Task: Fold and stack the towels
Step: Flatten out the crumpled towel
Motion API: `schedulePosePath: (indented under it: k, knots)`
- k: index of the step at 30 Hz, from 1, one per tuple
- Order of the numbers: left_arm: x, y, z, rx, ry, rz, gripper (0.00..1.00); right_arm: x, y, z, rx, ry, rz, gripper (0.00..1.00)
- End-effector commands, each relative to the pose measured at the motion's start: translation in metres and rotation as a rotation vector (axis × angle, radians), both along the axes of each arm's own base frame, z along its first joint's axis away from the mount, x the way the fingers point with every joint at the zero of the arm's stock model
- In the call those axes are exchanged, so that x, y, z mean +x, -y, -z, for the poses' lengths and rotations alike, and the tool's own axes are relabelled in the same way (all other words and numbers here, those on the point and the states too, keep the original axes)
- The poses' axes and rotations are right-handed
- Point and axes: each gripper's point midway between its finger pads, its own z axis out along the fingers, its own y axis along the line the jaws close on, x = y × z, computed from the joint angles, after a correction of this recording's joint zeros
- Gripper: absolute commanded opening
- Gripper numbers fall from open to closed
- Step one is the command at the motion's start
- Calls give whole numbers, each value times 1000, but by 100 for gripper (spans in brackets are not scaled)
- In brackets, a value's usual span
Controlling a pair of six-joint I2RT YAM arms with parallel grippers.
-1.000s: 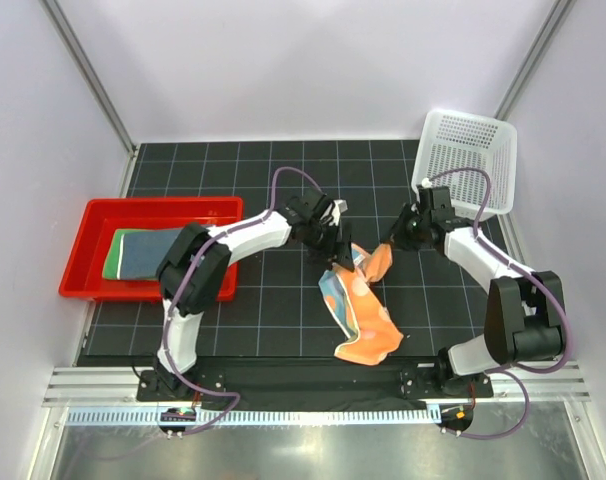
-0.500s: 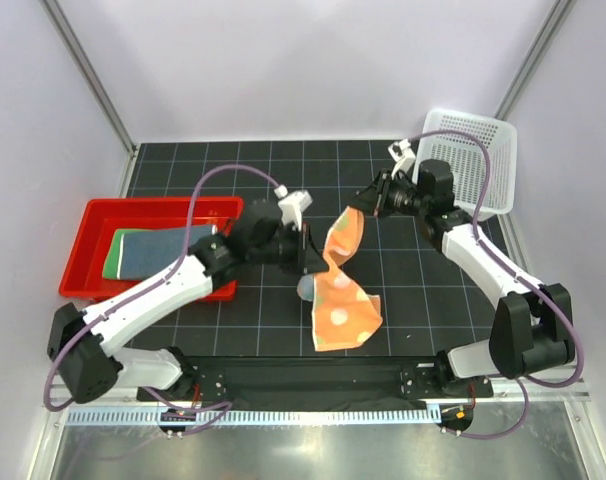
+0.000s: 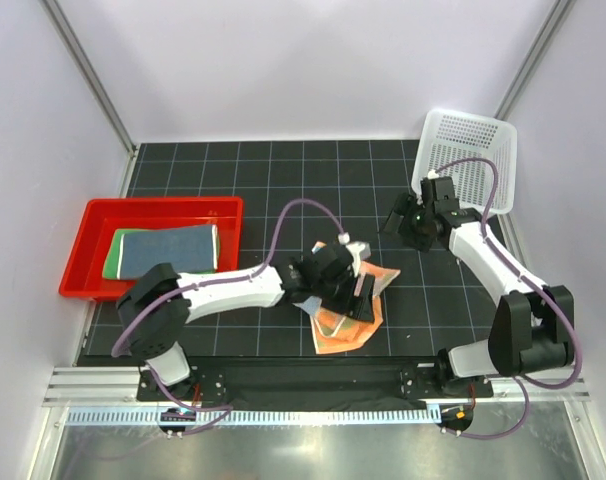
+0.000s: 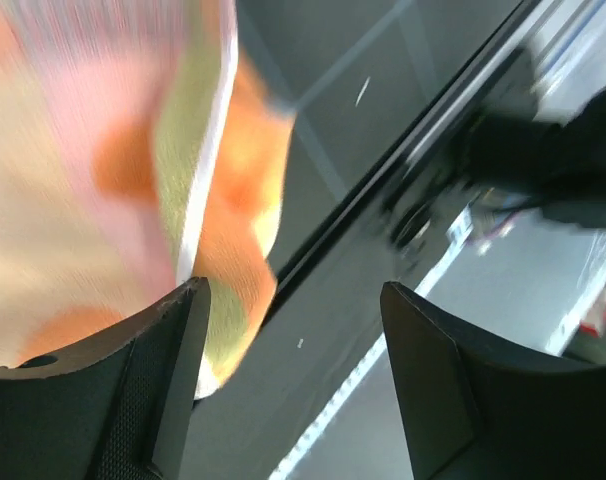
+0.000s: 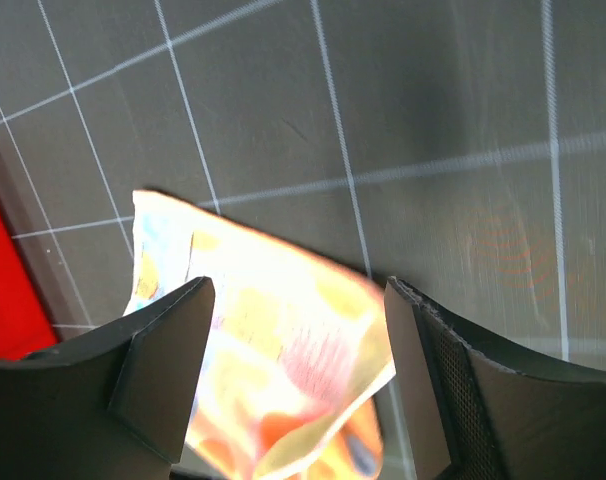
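Note:
My left gripper should pick up the orange towel [image 3: 345, 322] by its far left corner next, to spread and fold it. My right gripper gets the other corner of that edge.
The orange towel [image 3: 345, 322] with coloured dots lies crumpled and partly doubled over on the black mat, near the front middle. My left gripper [image 3: 360, 296] hovers just over it, open; in the left wrist view the towel [image 4: 103, 180] is beside the left finger [image 4: 143, 400] and nothing sits between the jaws [image 4: 293, 385]. My right gripper [image 3: 396, 222] stands open, back and right of the towel; in its wrist view the towel [image 5: 273, 350] lies below the open jaws [image 5: 298, 375]. The dark blue towel [image 3: 173, 246] lies folded on the green towel [image 3: 114, 256] in the red tray.
The red tray [image 3: 93, 222] sits at the left edge of the mat. A white mesh basket [image 3: 468, 160] stands at the back right, close behind my right arm. The mat's front edge and a metal rail [image 3: 313, 405] run just before the orange towel.
Both grippers have opened and let go of the orange towel, which dropped from the air onto the mat. My left arm swung right and forward over it; my right arm drew back.

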Motion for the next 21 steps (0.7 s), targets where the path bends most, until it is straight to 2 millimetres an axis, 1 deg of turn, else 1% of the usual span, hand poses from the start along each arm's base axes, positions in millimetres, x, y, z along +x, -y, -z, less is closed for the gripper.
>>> schedulePosePath:
  k: [1, 2, 3, 4, 5, 6, 7, 8, 9, 10, 11, 12, 13, 14, 15, 16, 17, 18, 19, 20, 21]
  knots:
    - [62, -8, -79, -53, 245, -72, 74, -23, 2, -10, 14, -61, 110, 76]
    - [81, -12, -95, -49, 275, -104, 73, -26, 2, -9, 18, -65, 130, 76]
    - [103, -33, -89, 11, 267, -141, 73, -31, 2, -3, 19, -85, 145, 76]
    - [112, -37, -94, -3, 253, -137, 72, -34, 1, 0, 14, -95, 143, 75]
    - [123, -44, -89, 13, 240, -146, 72, -39, 0, 5, 1, -109, 142, 75]
    - [145, -58, -93, 29, 248, -188, 72, -42, 2, 8, -2, -118, 150, 74]
    - [156, -66, -89, 49, 253, -209, 72, -45, 3, 11, -3, -123, 159, 73]
    - [169, -69, -80, 84, 253, -224, 72, -52, 5, 16, -7, -133, 171, 73]
    - [181, -78, -73, 122, 249, -249, 71, -55, 6, 18, 0, -133, 180, 72]
    - [191, -92, -59, 177, 230, -249, 70, -60, 6, 23, 9, -144, 194, 71]
    - [199, -97, -52, 204, 227, -258, 70, -62, 7, 24, 10, -144, 202, 71]
    - [208, -99, -35, 243, 204, -260, 70, -64, 7, 25, 11, -143, 202, 69]
    - [216, -106, -27, 264, 195, -261, 69, -65, 8, 27, 8, -147, 205, 69]
    - [217, -104, -20, 253, 167, -244, 69, -68, 10, 34, -3, -161, 206, 69]
    - [219, -103, 0, 272, 124, -233, 69, -71, 10, 38, -7, -171, 205, 67]
    - [225, -100, 0, 258, 118, -230, 68, -70, 10, 43, -8, -174, 204, 66]
    - [227, -98, 7, 243, 95, -215, 68, -75, 11, 52, -15, -193, 206, 65]
    - [229, -96, 13, 240, 84, -206, 68, -76, 11, 57, -11, -196, 208, 62]
    - [232, -93, 26, 253, 67, -200, 67, -71, 8, 58, 5, -172, 204, 60]
    - [234, -93, 33, 263, 68, -190, 67, -76, 9, 65, 4, -183, 211, 59]
    - [235, -92, 37, 266, 64, -180, 67, -76, 10, 66, 4, -178, 212, 57]
